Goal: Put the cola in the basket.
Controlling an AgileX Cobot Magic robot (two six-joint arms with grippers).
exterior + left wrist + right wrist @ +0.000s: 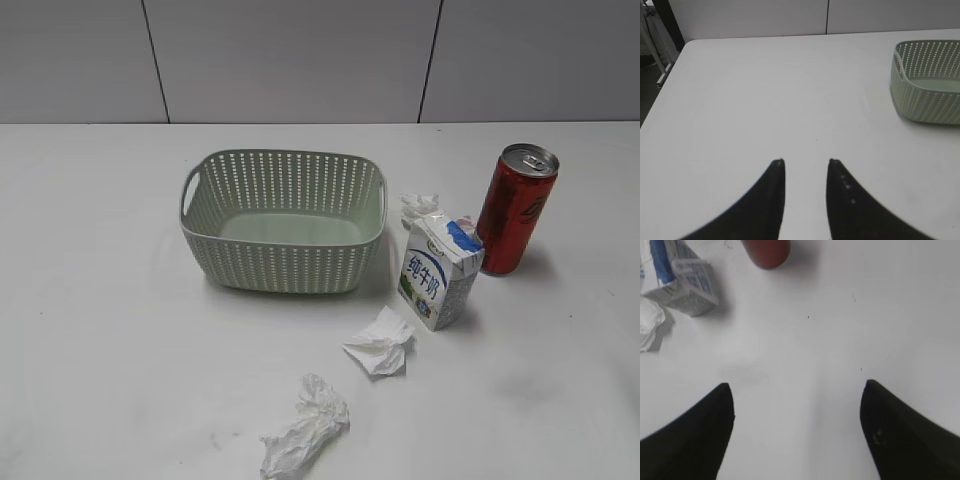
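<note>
The cola should stand upright in the basket [283,262], so I need to grab it by its upper end [525,180] with my right gripper next.
The cola [515,208] is a tall red can standing upright on the white table, right of the basket and behind the milk carton. Its lower part shows at the top of the right wrist view [766,252]. The pale green basket [283,262] stands empty at the table's middle; its left end shows in the left wrist view [925,102]. My right gripper [797,386] is open wide and empty over bare table, short of the can. My left gripper [805,162] is open and empty over bare table, left of the basket. Neither gripper shows in the exterior view.
A white-and-blue milk carton [437,270] stands between basket and can; it also shows in the right wrist view [682,275]. Crumpled tissues [418,207] lie in front [381,343], at the front edge [303,427] and behind the carton. The table's left edge [662,90] shows.
</note>
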